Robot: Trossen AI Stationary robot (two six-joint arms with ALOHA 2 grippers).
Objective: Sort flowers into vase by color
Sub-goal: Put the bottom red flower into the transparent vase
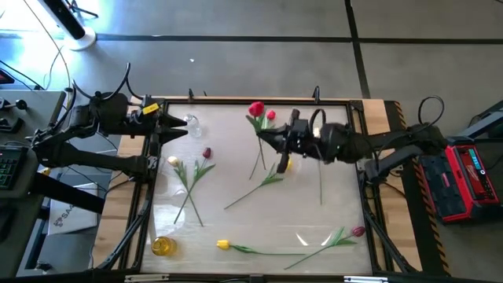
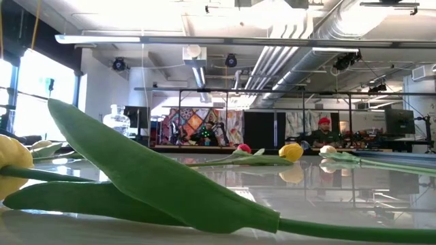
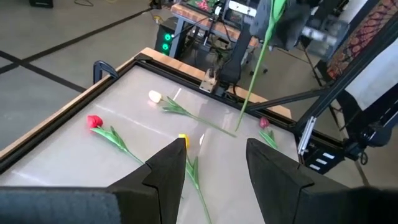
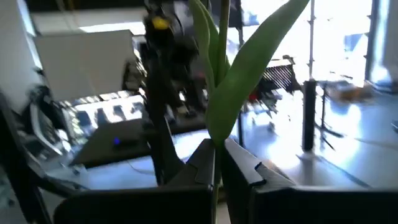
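Note:
I will grab the red tulip next with my left gripper by its green stem [image 3: 255, 68], so that I can sort the tulip into its vase.
My right gripper [image 1: 266, 137] is over the table's far middle, shut on a red tulip whose head [image 1: 256, 108] stands above the fingers. In the left wrist view its green stem [image 3: 255, 68] hangs down from that gripper. My left gripper [image 1: 174, 126] waits open at the far left, beside a clear glass vase [image 1: 191, 123]. Lying on the table are a pink-red tulip [image 1: 270, 115], a yellow one [image 1: 287, 163], a maroon and a cream one [image 1: 207, 152] [image 1: 173, 161], and a yellow and a maroon one near the front [image 1: 223, 244] [image 1: 358, 231]. My right gripper pinches the red tulip's stem [image 4: 216, 155] between its two fingers, just below a broad leaf [image 4: 249, 68]. The fingers come level from the table's right and lie across the stem. The flower is lifted, head up and stem hanging; whether its lower end [image 3: 237, 127] touches the table, I cannot tell.
An amber glass vase [image 1: 163, 245] stands at the near left corner. A black frame [image 1: 259, 101] borders the table. Another stem [image 1: 321, 177] lies under my right arm, belonging to a cream tulip [image 3: 154, 96]. In the low view a yellow tulip's large leaf [image 2: 157, 177] fills the foreground.

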